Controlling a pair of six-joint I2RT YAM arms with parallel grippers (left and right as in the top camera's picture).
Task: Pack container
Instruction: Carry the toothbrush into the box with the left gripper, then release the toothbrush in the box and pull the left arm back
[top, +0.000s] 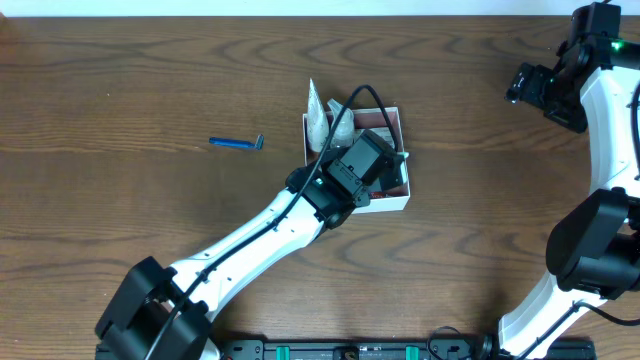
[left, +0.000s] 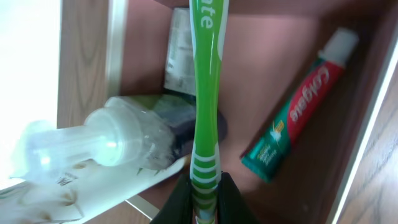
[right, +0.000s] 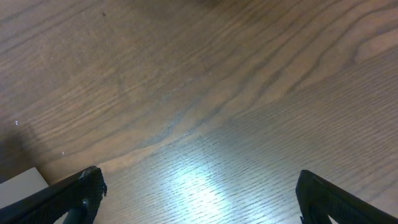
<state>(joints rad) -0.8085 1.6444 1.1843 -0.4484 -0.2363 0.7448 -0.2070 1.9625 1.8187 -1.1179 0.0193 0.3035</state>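
The green toothbrush's neck is within the container's sides, over its pink-brown bottom, and the toothbrush would land inside, so my left gripper will open now.
The container (top: 395, 203) is a shallow white-walled box with a pink-brown inside (left: 354, 93), at the table's middle. My left gripper (left: 205, 186) is shut on a green toothbrush (left: 205, 93) and holds it over the box; its arm (top: 355, 165) hides much of the box from overhead. Inside lie a Colgate toothpaste tube (left: 298, 109), a small green-and-white packet (left: 180, 53) and a clear pump bottle (left: 106, 140) that sticks out over the box's back wall (top: 318, 115). My right gripper (right: 196, 186) is open and empty over bare wood at the far right (top: 530, 85).
A blue razor (top: 236, 142) lies on the table left of the box. The wooden table (top: 120, 200) extends around it. A white corner (right: 22, 180) shows at the lower left of the right wrist view.
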